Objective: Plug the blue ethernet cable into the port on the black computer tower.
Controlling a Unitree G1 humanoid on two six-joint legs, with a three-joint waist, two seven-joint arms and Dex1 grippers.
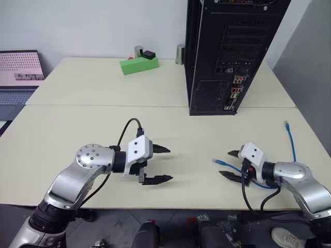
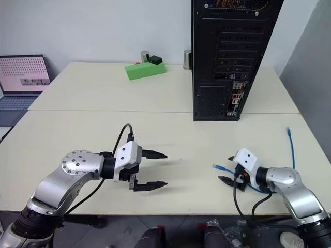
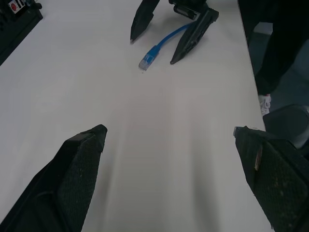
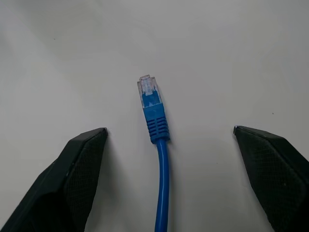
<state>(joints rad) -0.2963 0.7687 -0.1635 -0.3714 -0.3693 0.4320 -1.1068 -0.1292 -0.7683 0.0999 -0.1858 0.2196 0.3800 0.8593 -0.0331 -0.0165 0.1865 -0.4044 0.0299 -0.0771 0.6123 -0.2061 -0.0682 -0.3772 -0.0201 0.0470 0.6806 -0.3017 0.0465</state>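
The blue ethernet cable (image 1: pixel 258 184) needs to be plugged into the tower's port, so my right gripper should pick it up next by its plug's ribbed boot (image 1: pixel 222 163).
The blue ethernet cable (image 1: pixel 258 184) lies on the cream table (image 1: pixel 170 129) at the front right. One clear plug (image 4: pixel 148 91) points toward the table's middle, and the other end (image 1: pixel 286 124) lies near the right edge. My right gripper (image 1: pixel 226 163) is open and low over the table, its fingers either side of the near plug without touching it. Left of it, my left gripper (image 1: pixel 169 164) hangs open and empty, pointing at the plug (image 3: pixel 146 61). The black computer tower (image 1: pixel 227 51) stands at the back right with its rear panel toward me. The port is among its small coloured connectors (image 1: pixel 236 92), too small to pick out.
A green block (image 1: pixel 138 64) with a small black item and a metal cylinder sits at the back centre. A laptop (image 1: pixel 20 70) stands off the table's left side. A seam (image 1: pixel 103 105) crosses the table under the tower.
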